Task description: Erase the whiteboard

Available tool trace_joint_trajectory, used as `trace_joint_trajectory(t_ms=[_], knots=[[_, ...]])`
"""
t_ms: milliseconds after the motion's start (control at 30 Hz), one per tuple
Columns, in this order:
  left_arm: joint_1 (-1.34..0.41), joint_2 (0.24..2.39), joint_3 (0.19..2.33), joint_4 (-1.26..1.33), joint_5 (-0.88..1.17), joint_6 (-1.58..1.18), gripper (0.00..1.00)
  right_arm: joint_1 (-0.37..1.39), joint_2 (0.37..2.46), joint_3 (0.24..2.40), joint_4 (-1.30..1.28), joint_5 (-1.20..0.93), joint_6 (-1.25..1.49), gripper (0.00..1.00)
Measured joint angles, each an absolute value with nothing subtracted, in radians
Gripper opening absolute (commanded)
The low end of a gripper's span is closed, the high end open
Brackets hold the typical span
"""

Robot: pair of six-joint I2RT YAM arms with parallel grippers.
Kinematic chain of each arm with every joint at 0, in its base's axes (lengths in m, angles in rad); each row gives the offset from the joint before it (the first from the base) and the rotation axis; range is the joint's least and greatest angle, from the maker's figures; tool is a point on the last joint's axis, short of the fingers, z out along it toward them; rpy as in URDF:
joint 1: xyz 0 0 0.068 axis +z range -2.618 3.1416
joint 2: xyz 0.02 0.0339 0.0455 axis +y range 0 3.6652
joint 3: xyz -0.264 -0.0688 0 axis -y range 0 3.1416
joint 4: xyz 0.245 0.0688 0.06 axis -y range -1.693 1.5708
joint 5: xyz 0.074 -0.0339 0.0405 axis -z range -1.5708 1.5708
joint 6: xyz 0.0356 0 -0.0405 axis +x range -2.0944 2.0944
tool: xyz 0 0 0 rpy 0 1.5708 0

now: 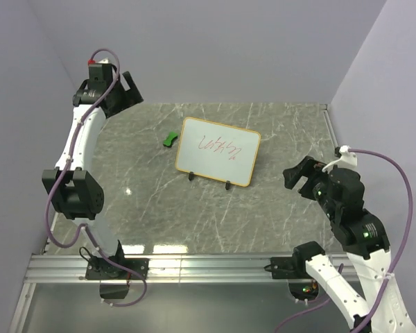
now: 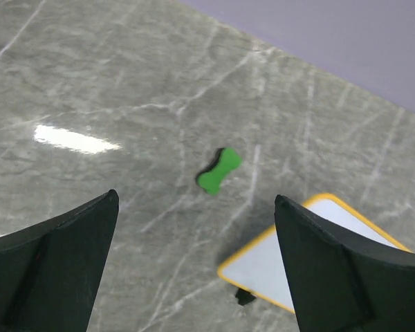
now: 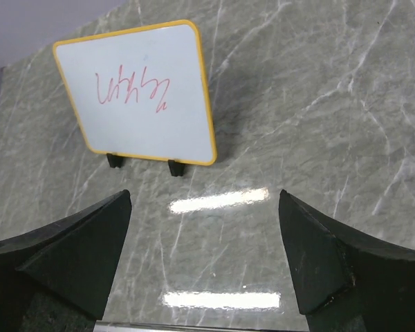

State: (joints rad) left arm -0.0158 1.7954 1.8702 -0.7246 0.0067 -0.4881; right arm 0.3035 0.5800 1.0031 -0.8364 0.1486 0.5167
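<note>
I will next pick up the green eraser by its narrow middle (image 1: 170, 139) with my left gripper, which leaves the eraser's black bottom free to erase the whiteboard (image 1: 218, 151).
The whiteboard (image 1: 218, 151), white with a yellow frame and two black feet, stands in the middle of the table with red scribbles on its face. It also shows in the right wrist view (image 3: 138, 93) and partly in the left wrist view (image 2: 283, 259). A small green eraser (image 1: 170, 139) lies on the table just left of the board; in the left wrist view it (image 2: 219, 171) lies ahead of the open fingers. My left gripper (image 1: 128, 94) is open and empty, high at the far left. My right gripper (image 1: 299, 179) is open and empty, right of the board.
The marble table (image 1: 159, 208) ends at a metal rail (image 1: 194, 267) along the near edge. Purple walls close in the back and both sides. A rail also runs along the right edge (image 1: 331, 132).
</note>
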Motion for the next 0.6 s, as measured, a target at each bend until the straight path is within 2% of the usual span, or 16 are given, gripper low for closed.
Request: trace_joint_trajectory(t_ms=[233,600], knots=[[-0.086,1.836,1.953,-0.765,0.030,-0.447,0.99,0.304,0.504,0.970,-0.884,0.141,0.528,0.93],[-0.208,2.192,1.982,-0.766,0.021,-0.397,0.96,0.304,0.522,0.997,-0.977,0.193,0.531,0.93]])
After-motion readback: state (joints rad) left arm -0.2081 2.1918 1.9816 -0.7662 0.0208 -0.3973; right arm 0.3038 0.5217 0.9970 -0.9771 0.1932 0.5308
